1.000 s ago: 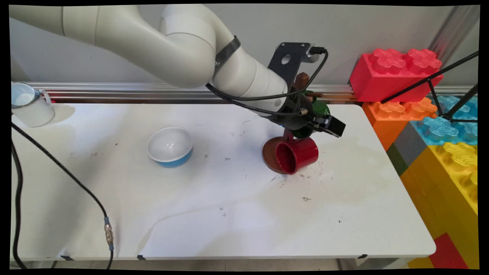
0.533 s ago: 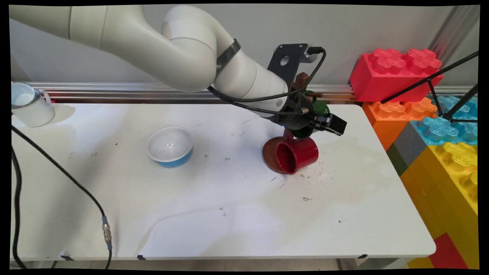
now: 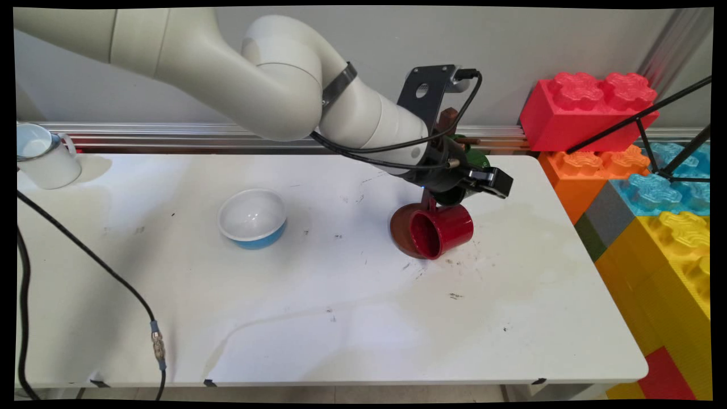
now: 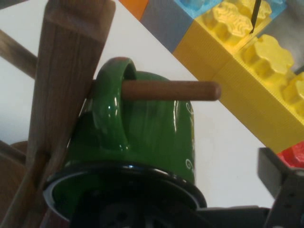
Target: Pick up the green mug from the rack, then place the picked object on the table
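The robot's gripper next needs to grab the green mug by its black rim [image 4: 137, 169], so it can lift the mug off the wooden peg [image 4: 171, 90].
A wooden mug tree [image 3: 450, 117] stands on its brown base [image 3: 400, 228] right of the table's middle. A green mug [image 4: 152, 137] hangs on it by its handle from a wooden peg [image 4: 171, 90]; in the main view a part of the green mug [image 3: 480, 162] shows behind the hand. My gripper [image 3: 474, 184] is right at that mug's rim and open. One black finger [image 4: 280, 187] stands clear of the mug's wall; the other is hidden. A red mug [image 3: 443, 230] hangs lower on the tree, its mouth facing front left.
A white bowl with a blue outside [image 3: 253, 218] sits left of centre. A white mug [image 3: 42, 156] stands at the far left corner. Big toy bricks [image 3: 590, 108] are stacked beyond the table's right edge. A black cable [image 3: 85, 244] crosses the left side.
The hand has shifted slightly, and the finger that shows on the right has gone a little up and left. Both mugs and the tree have stayed put.
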